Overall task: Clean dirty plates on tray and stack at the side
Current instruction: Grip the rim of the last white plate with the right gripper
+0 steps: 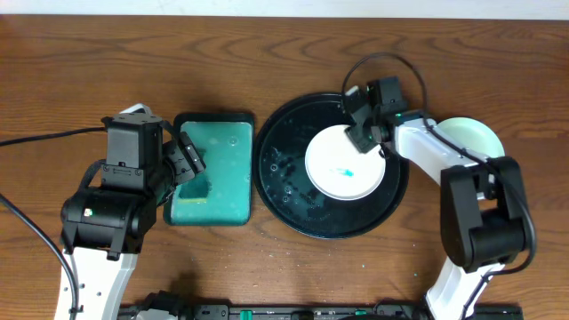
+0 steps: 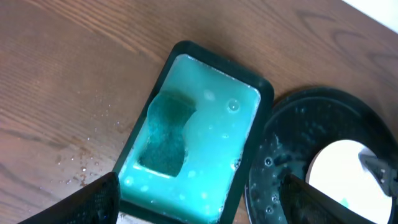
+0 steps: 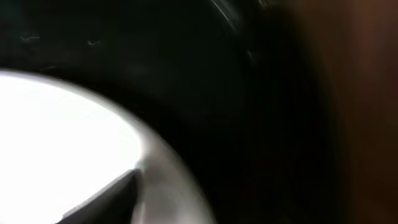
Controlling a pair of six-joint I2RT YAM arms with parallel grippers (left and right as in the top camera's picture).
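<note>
My left gripper grabs the dark sponge [image 1: 194, 188] across its narrow middle next, so its broad end stays free to wipe the white plate [image 1: 342, 166].
A white plate [image 1: 342, 166] with a small teal smear at its centre lies on the round black tray [image 1: 284, 178]. My right gripper [image 1: 363, 138] is down at this plate's far right rim. In the blurred right wrist view one dark finger [image 3: 106, 202] lies over the plate [image 3: 56, 137] beside its rim, and the other finger is hidden. A second pale plate [image 1: 471, 135] rests on the table right of the tray, partly behind the right arm. My left gripper [image 1: 187, 162] hovers open over the teal tray [image 1: 213, 142], holding nothing.
The rectangular teal tray [image 2: 211, 143] holds bluish liquid and a dark sponge [image 2: 166, 134] at its near left. Water drops speckle the black tray [image 2: 280, 168] and the wood left of the teal tray. Both arm bases stand at the table's front edge.
</note>
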